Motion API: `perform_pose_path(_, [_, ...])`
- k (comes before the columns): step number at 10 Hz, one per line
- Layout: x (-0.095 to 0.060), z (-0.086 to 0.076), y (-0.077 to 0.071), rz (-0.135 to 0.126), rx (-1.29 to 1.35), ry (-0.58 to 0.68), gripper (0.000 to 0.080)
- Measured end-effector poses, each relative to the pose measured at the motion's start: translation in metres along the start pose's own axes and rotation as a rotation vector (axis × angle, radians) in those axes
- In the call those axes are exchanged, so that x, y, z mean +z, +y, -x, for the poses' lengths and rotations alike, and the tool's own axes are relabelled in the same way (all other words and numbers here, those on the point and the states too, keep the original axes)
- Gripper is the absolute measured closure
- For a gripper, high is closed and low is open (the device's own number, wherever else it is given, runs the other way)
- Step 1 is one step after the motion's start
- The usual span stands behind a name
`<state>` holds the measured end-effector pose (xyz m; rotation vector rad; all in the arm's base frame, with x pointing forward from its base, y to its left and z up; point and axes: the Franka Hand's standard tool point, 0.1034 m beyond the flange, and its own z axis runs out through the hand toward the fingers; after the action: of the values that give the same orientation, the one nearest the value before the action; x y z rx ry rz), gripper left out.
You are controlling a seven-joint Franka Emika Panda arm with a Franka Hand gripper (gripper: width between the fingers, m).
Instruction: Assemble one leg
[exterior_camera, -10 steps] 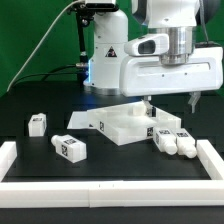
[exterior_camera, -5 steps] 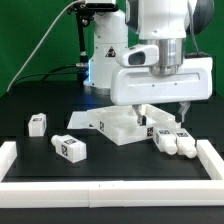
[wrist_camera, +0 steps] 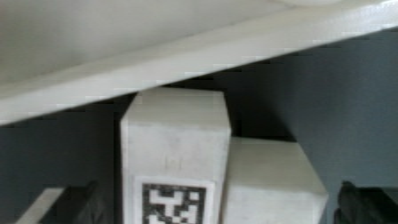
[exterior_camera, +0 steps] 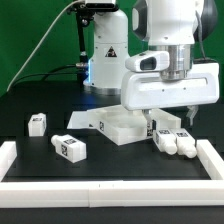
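Note:
Next, my gripper picks up the tagged leg by its square body and leaves the leg's rounded end free for assembly.
Two white legs lie side by side at the exterior view's right, just right of the large flat white panel. My gripper hangs low right above this pair, open and holding nothing. In the wrist view the tagged leg and its neighbour lie between my dark fingertips, with the gripper straddling them. The panel's rim runs behind them. Two more legs lie at the exterior view's left, one at the far left and one nearer the front.
A raised white border runs along the table's front and sides. The robot's base stands behind the panel. A green backdrop closes the back.
My gripper has come down closer to the pair of legs, swaying first to the exterior view's left and then back right. The parts on the table have not moved.

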<state>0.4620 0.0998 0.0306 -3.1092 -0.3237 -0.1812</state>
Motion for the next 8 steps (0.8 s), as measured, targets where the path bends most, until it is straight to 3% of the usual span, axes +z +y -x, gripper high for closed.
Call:
perform_pose_path(3, [-0.002,0.002,0.0,0.0,-0.031,-0.001,0.0151])
perform_pose_path(5, [-0.003,0.006,0.014,0.003,-0.092,-0.001,0.0151])
perform_pose_path(8, [0.004,0.009,0.017,0.006,-0.098,-0.005,0.0151])
